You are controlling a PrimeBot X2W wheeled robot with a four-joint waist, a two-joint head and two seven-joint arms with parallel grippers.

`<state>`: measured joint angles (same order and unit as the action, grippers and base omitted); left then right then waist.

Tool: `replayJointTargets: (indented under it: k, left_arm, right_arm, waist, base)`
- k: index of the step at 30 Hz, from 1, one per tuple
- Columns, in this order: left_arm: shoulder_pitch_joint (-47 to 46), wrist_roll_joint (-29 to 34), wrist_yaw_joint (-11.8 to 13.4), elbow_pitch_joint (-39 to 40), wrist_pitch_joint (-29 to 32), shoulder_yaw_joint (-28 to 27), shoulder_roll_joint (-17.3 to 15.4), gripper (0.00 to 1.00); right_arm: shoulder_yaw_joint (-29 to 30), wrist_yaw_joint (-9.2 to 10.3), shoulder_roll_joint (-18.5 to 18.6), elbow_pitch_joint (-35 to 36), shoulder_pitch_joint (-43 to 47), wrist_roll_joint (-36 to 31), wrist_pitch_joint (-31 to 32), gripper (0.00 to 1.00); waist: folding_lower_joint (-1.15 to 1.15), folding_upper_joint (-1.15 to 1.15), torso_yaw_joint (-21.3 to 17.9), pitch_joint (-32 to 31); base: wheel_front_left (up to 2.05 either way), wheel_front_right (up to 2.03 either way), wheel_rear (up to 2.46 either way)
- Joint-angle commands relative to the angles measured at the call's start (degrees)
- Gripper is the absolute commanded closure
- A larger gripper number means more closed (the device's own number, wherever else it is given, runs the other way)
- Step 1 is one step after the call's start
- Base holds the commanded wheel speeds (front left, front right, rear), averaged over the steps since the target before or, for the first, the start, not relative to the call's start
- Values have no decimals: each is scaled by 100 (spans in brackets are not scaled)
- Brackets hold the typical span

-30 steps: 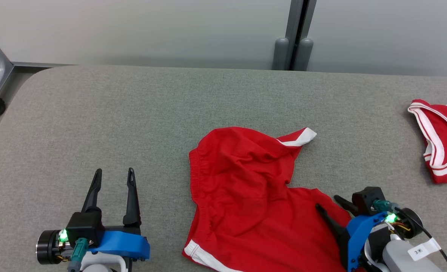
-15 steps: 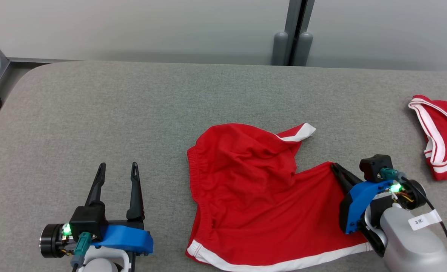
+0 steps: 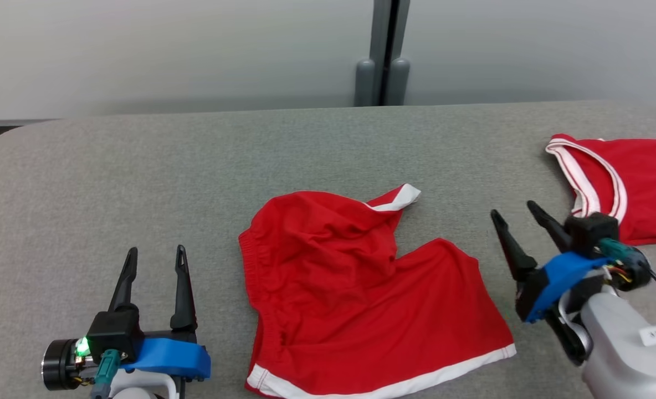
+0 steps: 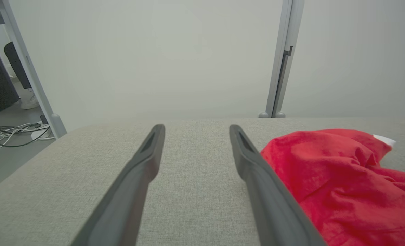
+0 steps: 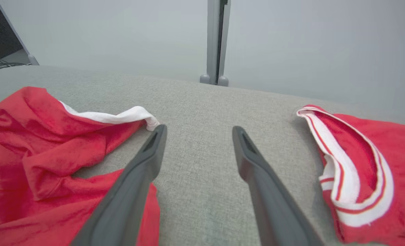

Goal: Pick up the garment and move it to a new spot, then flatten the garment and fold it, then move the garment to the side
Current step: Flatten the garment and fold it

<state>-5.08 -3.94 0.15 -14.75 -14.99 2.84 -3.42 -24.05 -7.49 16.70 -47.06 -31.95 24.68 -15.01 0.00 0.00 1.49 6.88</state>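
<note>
The white hem's corner (image 3: 509,350) on the spread leg is the part my right gripper needs to grab next, to flatten and fold the garment (image 3: 361,299).
The garment (image 3: 361,299) is a pair of red shorts with white trim, lying rumpled on the grey padded table (image 3: 139,166). One leg is spread flat toward the right; the other is bunched up, its white hem poking up at the back. My right gripper (image 3: 512,209) stands open just right of the shorts, off the cloth, with nothing between its fingers. In the right wrist view the gripper (image 5: 198,127) has bare table between its fingers and the shorts (image 5: 35,153) to its left. My left gripper (image 3: 156,249) is held open above the table left of the shorts (image 4: 342,171), as the left wrist view (image 4: 196,127) confirms.
A red jersey (image 3: 633,183) with white striped trim and white letters lies at the table's right end, close to my right gripper, seen also in the right wrist view (image 5: 360,171). A grey wall with a vertical post (image 3: 383,52) runs behind the table.
My right gripper closed on the shorts' right leg, drew it toward the back, then let go and now stands open beside it. The head camera has turned right. My left gripper kept still.
</note>
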Motion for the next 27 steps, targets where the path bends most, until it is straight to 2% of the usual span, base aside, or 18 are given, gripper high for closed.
replayJointTargets:
  k: [1,4,11,19,27]
  left_arm:
    - [42,50,31,36,-24,-28,-41,0]
    - [121,54,23,71,-24,-72,-69,0]
    - [266,99,5,142,-24,-120,-104,0]
    - [464,144,13,215,-24,-84,-98,0]
    - [633,130,39,243,-24,-133,-133,0]
  right_arm:
    - [220,-1,86,275,330,-70,-14,0]
    - [768,-1,136,884,657,-249,-16,0]
    - [1683,-2,-122,1990,1544,-630,-17,0]
    - [1991,-1,-561,2826,2363,-986,-18,0]
    - [2131,-1,-828,3385,3033,-1251,-17,0]
  waist:
    - [0,0,-125,-91]
    - [0,0,-232,-149]
    - [0,0,-380,-279]
    - [0,0,-361,-438]
    - [0,0,-228,-618]
  base:
    - [0,0,0]
    - [0,0,0]
    - [0,0,0]
    - [0,0,0]
    - [0,0,0]
